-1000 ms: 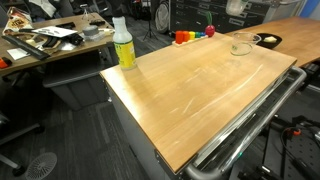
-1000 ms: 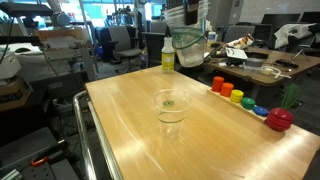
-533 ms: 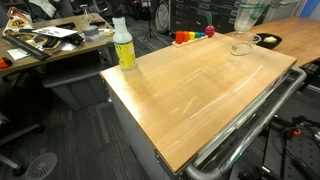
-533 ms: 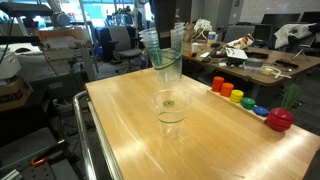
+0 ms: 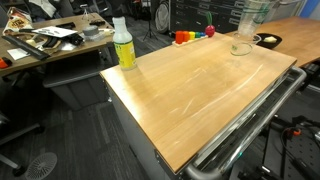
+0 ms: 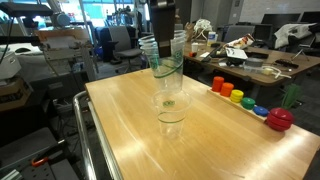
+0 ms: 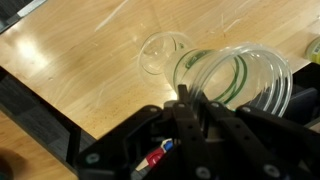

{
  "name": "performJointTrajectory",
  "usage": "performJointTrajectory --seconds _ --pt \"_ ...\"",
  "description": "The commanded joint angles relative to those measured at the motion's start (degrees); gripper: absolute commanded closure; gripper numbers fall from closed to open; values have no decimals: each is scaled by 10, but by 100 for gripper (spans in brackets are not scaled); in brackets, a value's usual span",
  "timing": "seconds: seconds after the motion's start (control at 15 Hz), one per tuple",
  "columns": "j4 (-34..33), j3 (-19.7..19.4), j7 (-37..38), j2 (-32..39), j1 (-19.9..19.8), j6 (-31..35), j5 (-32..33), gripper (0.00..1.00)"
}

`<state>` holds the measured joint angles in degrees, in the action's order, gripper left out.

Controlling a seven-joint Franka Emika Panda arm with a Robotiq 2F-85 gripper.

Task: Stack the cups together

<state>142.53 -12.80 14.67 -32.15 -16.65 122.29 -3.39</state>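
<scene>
The held cup hangs above and beside the standing cup and would fall against the standing cup's rim if the gripper opened now, so the robot will line the two cups up first.
A clear plastic cup (image 6: 171,108) stands upright on the wooden table (image 6: 125,135); it also shows in an exterior view (image 5: 240,45) and in the wrist view (image 7: 160,52). My gripper (image 6: 163,38) is shut on the rim of another clear cup (image 6: 166,62) with green rings, which may be more than one cup nested. It hangs in the air just above and slightly to the side of the standing cup. In the wrist view my gripper (image 7: 190,98) holds the held cup (image 7: 240,75) beside the standing one.
A yellow-green bottle (image 5: 123,45) stands at a table corner. A row of coloured toy pieces (image 6: 240,97) and a red round toy (image 6: 279,118) lie along one table edge. A metal rail (image 5: 240,140) borders the table. Cluttered desks stand behind.
My gripper has carried the held cup sideways and down, to just above the standing cup. The standing cup has not moved.
</scene>
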Motion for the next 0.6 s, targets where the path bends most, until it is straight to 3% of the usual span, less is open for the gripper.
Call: performJointTrajectory --seconds 0.0,0.53 --pt "6 0 -13 -18 -13 1 -4 98" --pt "1 -20 -30 19 -10 -3 -18 98"
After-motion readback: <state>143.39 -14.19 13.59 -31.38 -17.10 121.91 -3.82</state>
